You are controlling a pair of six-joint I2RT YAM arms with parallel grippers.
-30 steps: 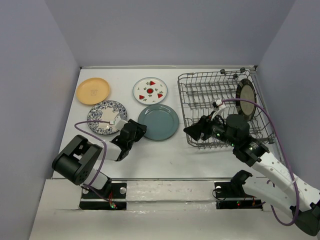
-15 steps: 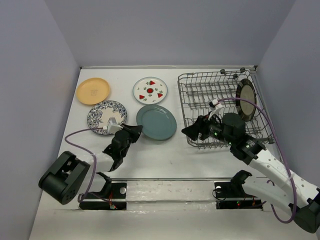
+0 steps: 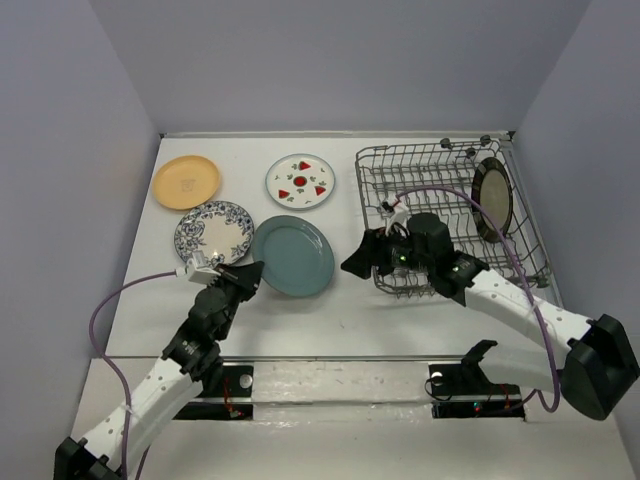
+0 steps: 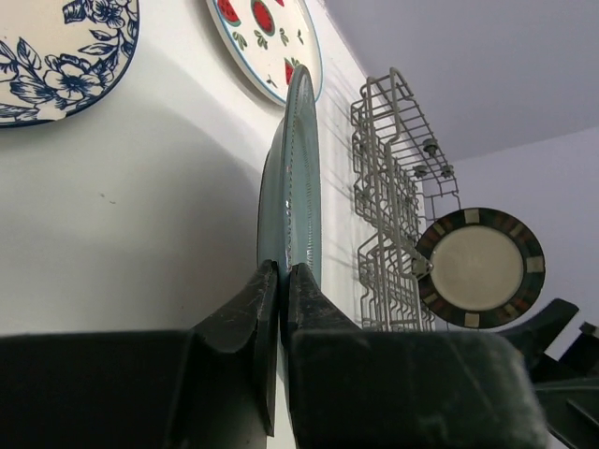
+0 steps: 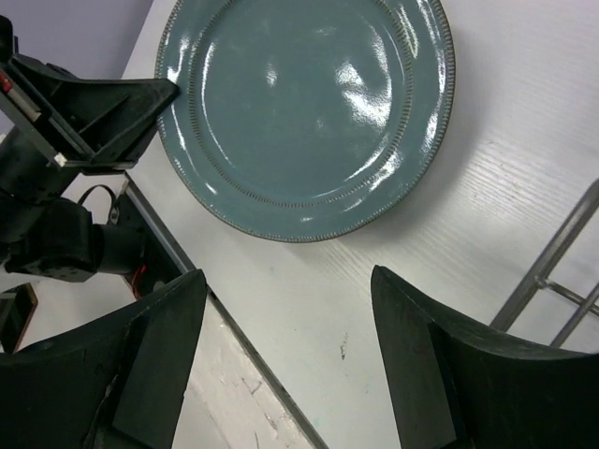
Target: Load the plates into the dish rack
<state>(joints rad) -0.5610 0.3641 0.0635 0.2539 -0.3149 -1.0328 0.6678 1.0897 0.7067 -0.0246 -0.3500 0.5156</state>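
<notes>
The right gripper grips the teal-blue plate's rim facing the rack next, leaving the opposite edge free to load into the rack.
My left gripper (image 3: 245, 272) (image 4: 283, 271) is shut on the near-left rim of the teal-blue plate (image 3: 293, 255) (image 4: 301, 168) (image 5: 309, 112), which is low over the table. My right gripper (image 3: 355, 262) (image 5: 285, 281) hovers open just right of that plate, with bare table between its fingers. The grey wire dish rack (image 3: 400, 175) (image 4: 388, 187) stands at the right, and the beige dark-rimmed plate (image 3: 492, 198) (image 4: 479, 267) stands upright in it. Flat on the table lie the orange plate (image 3: 186, 181), the fruit-marked plate (image 3: 300, 181) (image 4: 267, 33) and the floral plate (image 3: 213, 233) (image 4: 56, 47).
The rack's near-left corner (image 3: 385, 285) is close below and in front of my right wrist. The table's front edge (image 5: 243, 327) runs well short of the right gripper. Grey walls enclose the table at the back and both sides.
My left gripper shut on the teal plate's rim and drew the plate left and nearer as the arm stretched out. My right gripper moved left off the rack toward the plate and opened wider.
</notes>
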